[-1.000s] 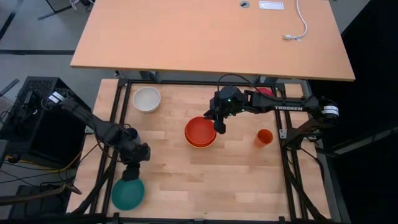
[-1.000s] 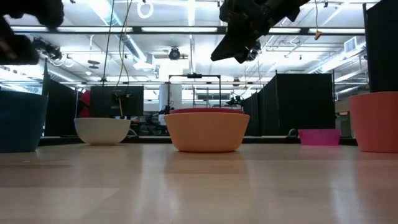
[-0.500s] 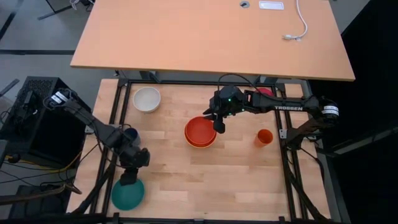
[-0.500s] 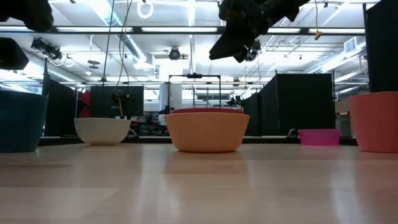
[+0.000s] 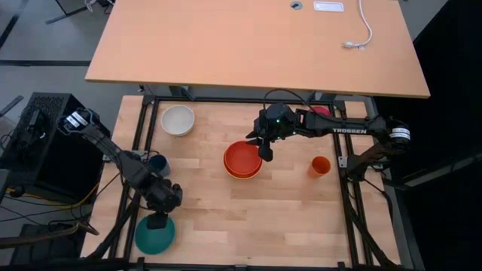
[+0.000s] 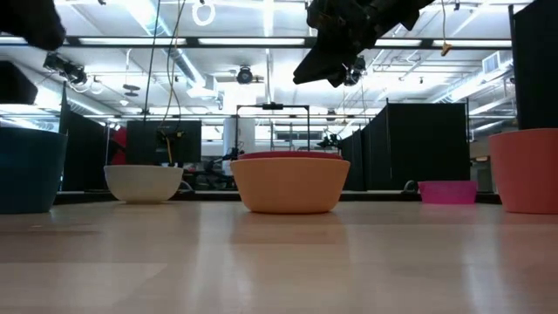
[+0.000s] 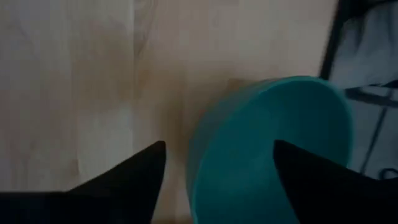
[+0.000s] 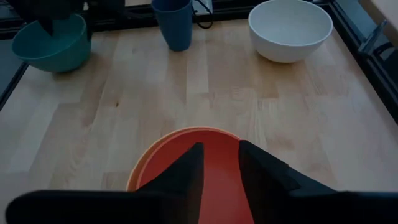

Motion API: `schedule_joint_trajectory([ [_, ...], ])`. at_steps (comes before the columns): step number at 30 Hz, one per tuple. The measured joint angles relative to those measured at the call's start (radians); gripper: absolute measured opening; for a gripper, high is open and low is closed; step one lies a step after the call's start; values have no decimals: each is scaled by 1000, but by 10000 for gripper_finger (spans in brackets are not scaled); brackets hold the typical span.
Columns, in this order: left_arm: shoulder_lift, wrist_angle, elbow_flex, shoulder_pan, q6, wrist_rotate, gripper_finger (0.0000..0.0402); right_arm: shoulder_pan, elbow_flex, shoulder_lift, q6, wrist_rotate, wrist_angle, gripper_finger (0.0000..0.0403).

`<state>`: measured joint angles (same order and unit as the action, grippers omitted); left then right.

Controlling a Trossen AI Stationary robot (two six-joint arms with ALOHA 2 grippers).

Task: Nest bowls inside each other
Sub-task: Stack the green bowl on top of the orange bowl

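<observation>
One finger is over the teal bowl's hollow (image 7: pixel 245 180) and the other is outside its rim (image 7: pixel 207 146), but both are still too high to grip it, so my left gripper should go down first and then close on the teal bowl's rim.
The teal bowl (image 5: pixel 154 235) stands on its base at the near left of the table. My left gripper (image 5: pixel 157 223) hangs over its far rim, open. In the left wrist view one finger (image 7: pixel 127 180) stands outside the bowl's wall (image 7: pixel 199 155) and the other (image 7: pixel 323 180) over its hollow. The red bowl (image 5: pixel 242 157) sits inside the orange bowl (image 5: pixel 235 174) at mid-table. My right gripper (image 5: pixel 265 154) hovers above their right rim, its fingers (image 8: pixel 186 171) a narrow gap apart with nothing between. The white bowl (image 5: pixel 178 120) stands far left. The magenta bowl (image 6: pixel 447 192) stands far right.
A dark blue cup (image 5: pixel 158 162) stands just beyond my left gripper. An orange cup (image 5: pixel 320 166) stands right of the nested pair. Bare wood lies between the teal bowl and the orange bowl. Black frame rails (image 5: pixel 343 196) run along the table's sides.
My left gripper has gone toward the table's near edge and down, from beside the dark blue cup to above the teal bowl's far rim. My right gripper has kept still over the red bowl.
</observation>
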<state>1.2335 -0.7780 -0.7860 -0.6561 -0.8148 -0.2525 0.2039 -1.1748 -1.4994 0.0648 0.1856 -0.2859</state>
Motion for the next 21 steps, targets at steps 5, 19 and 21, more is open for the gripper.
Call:
schedule_joint_trajectory([
  [5,61,2,0,-11,1,-7,287,0,0,0,6,0,0,77],
  [19,155,11,0,-27,2,-17,134,0,0,0,19,0,0,59],
  [21,155,20,0,-27,3,-28,69,0,0,0,19,0,0,61],
])
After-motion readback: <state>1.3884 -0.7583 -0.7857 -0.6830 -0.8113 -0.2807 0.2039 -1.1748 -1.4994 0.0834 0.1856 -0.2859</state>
